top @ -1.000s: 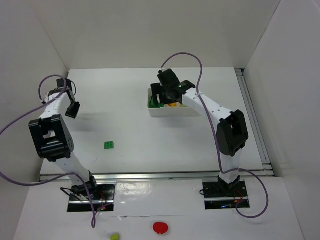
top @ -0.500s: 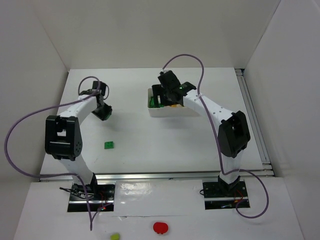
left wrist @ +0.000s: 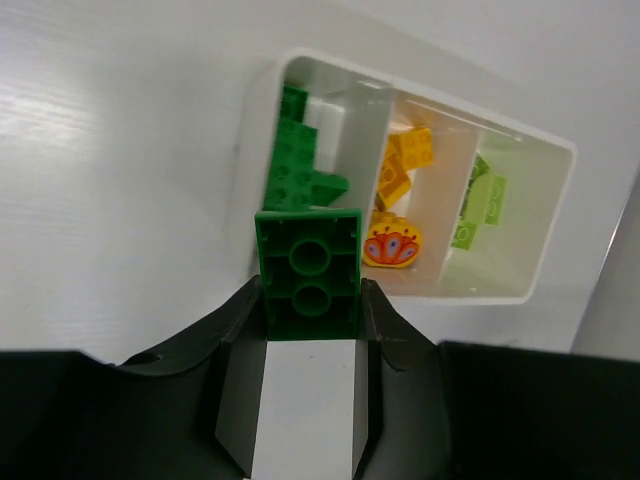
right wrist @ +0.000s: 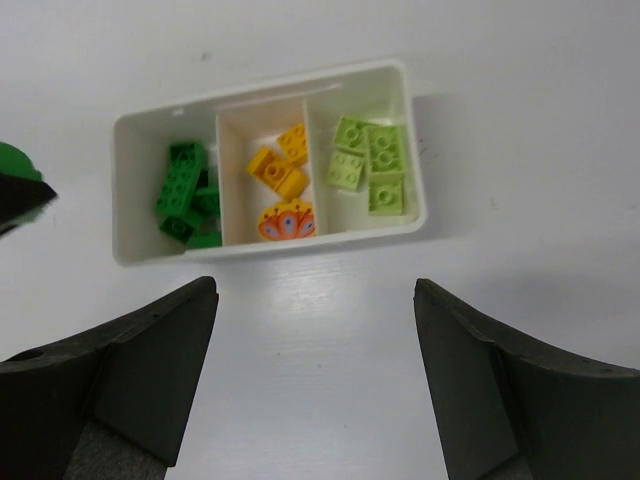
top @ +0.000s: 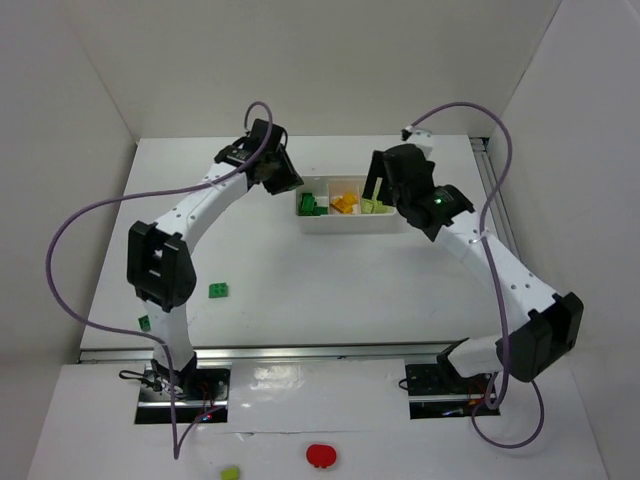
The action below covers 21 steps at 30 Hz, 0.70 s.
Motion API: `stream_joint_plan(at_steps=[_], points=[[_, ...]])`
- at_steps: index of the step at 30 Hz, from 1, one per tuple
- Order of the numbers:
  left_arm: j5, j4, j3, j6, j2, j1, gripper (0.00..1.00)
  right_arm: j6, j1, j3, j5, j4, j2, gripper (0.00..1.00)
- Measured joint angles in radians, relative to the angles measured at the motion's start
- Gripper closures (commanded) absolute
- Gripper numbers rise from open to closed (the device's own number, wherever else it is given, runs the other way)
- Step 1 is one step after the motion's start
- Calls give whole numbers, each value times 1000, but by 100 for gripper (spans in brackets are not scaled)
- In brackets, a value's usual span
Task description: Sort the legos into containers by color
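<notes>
The dark green brick hangs at the tray's end and would drop short now. My left gripper should lower it about 6 cm and move it about 4 cm to the right, to the dark green bricks' section, before releasing it.
My left gripper is shut on a dark green brick and holds it just before the left end of the white tray. In the top view this gripper is at the tray's left end. The left compartment holds dark green bricks, the middle one orange bricks and a patterned orange piece, the right one yellow-green bricks. My right gripper is open and empty above the table, near the tray's front wall. One dark green brick lies on the table.
A small green spot shows by the left arm near the table's front edge. A red round object and a yellow-green piece lie in front of the arm bases. White walls enclose the table on three sides.
My left arm has swung from the far left across to the tray's left end. My right gripper has drawn back from over the tray toward its right end.
</notes>
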<state>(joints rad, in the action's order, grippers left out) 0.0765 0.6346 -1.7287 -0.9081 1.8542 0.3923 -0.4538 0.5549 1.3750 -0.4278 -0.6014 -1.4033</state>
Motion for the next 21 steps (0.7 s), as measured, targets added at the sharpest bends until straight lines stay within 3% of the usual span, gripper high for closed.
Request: stream_joint_plan(at_steps=[6,11,13,15,21], points=[[-30,19,-237,61,236,57,99,-40,-49,-12,-56,9,75,13],[-37,52,-329,99,364,70,35,-51,-49,-27,-61,5,81,13],[-49,70,-334,119,375,69,27,-52,-49,-35,-61,3,85,13],[-61,83,-339,134,376,69,24,-54,-49,-40,-58,2,86,13],[-87,86,-316,194,324,67,27,-50,-49,-42,-16,11,82,13]])
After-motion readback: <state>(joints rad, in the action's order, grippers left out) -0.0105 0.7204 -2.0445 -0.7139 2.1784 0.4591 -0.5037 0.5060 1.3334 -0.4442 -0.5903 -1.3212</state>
